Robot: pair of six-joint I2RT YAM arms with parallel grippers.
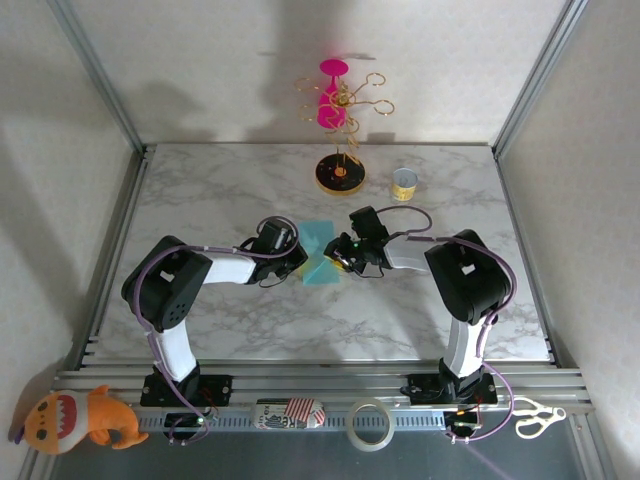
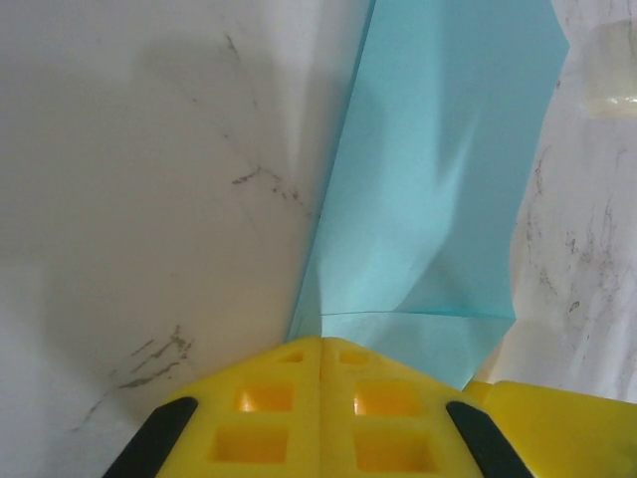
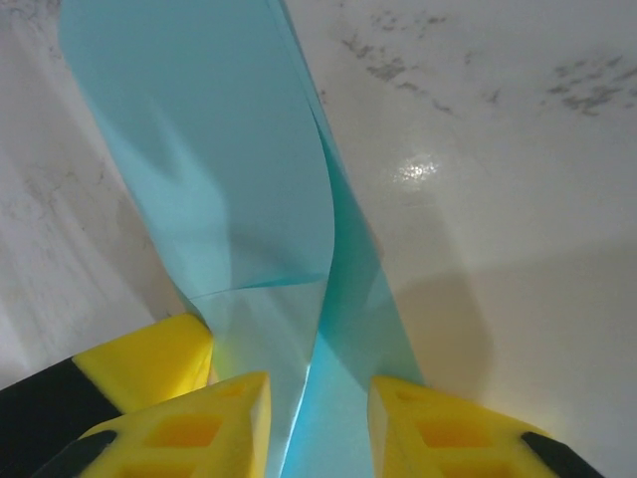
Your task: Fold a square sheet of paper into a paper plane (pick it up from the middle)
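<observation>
My right gripper should pick up the paper next. It needs to grip the paper's upright fold at its middle, opposite my left gripper.
The square sheet of paper is teal-blue and bent into a raised, folded shape at mid-table between the two arms. My left gripper is shut on its near edge; in the left wrist view the paper rises straight from the closed yellow fingertips of that gripper. My right gripper faces it from the other side. It stands open, its yellow fingers either side of the paper's upright fold, with a gap to each finger. A left finger shows beside it.
A gold wire stand on a round black-and-yellow base holds a pink glass at the back. A small yellow cup sits to its right. On the near rail lie a plush toy, a tape roll and scissors.
</observation>
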